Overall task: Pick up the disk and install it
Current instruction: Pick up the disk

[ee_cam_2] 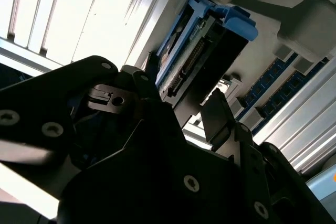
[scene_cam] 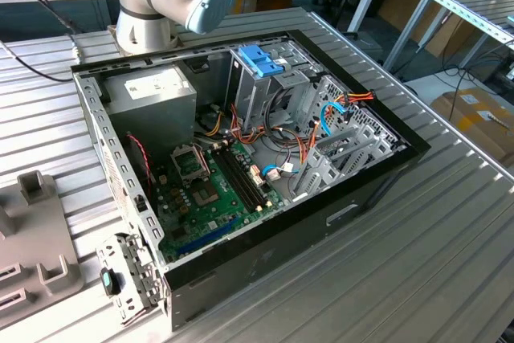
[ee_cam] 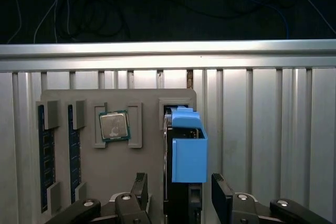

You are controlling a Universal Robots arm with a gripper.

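My gripper grabs the disk by its two flat sides just past the blue carrier next, since the disk stands on edge (ee_cam: 184,158), narrow between its broad sides.
The disk (ee_cam: 188,150) stands on edge in a slot of a grey holder plate (ee_cam: 147,100), its light-blue carrier wrapped around it. In the second wrist view the disk (ee_cam_2: 202,51) shows its connector edge and blue rail. My gripper (ee_cam: 180,192) is open and straddles the disk's near end, one black finger (ee_cam: 139,186) on each side with a small gap to the carrier. In the second wrist view the gripper (ee_cam_2: 178,103) sits just short of the disk, not touching it.
The holder plate also carries a processor chip (ee_cam: 114,126) and two memory sticks (ee_cam: 46,150). The open computer case (scene_cam: 377,178) lies on the ribbed metal table, with a blue bracket (scene_cam: 261,60) atop its drive cage. The arm's base (scene_cam: 152,6) stands behind the case.
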